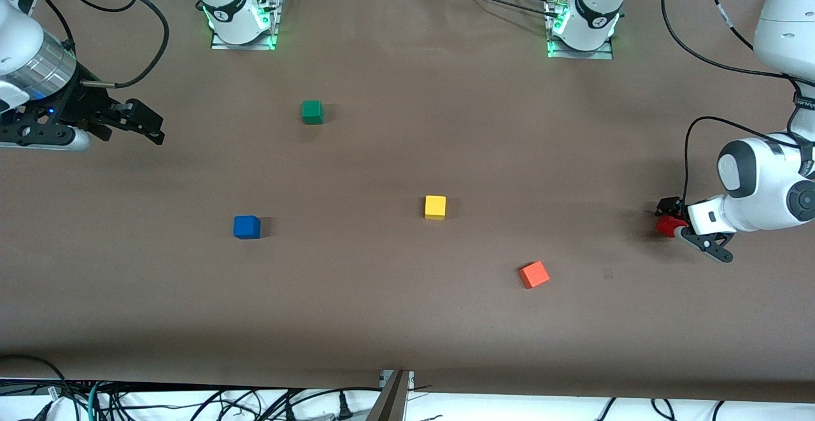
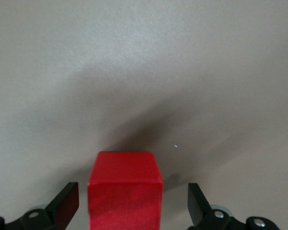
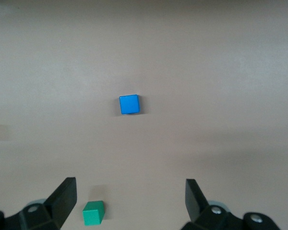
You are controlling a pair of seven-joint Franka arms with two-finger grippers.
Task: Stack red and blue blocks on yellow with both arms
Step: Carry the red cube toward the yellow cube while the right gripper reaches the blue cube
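Observation:
My right gripper needs to pick up the blue block by two opposite sides next. Then it can stack the blue block (image 1: 246, 227) on the red block, once the red block is on the yellow block (image 1: 435, 207).
The red block (image 1: 666, 226) sits on the table at the left arm's end. My left gripper (image 1: 668, 217) is down around it. In the left wrist view the red block (image 2: 125, 191) stands between the open fingers (image 2: 67, 203) with a gap on each side. The blue block (image 1: 246, 227) lies toward the right arm's end and also shows in the right wrist view (image 3: 129, 104). The yellow block (image 1: 435, 207) sits mid-table. My right gripper (image 1: 149, 125) is open and empty, up in the air at the right arm's end of the table; it also shows in its own wrist view (image 3: 129, 194).
A green cube (image 1: 312, 112) lies farther from the front camera than the blue block and shows in the right wrist view (image 3: 93, 212). An orange-red cube (image 1: 533, 274) lies nearer to the camera than the yellow block. Arm bases (image 1: 239, 20) stand along the back edge.

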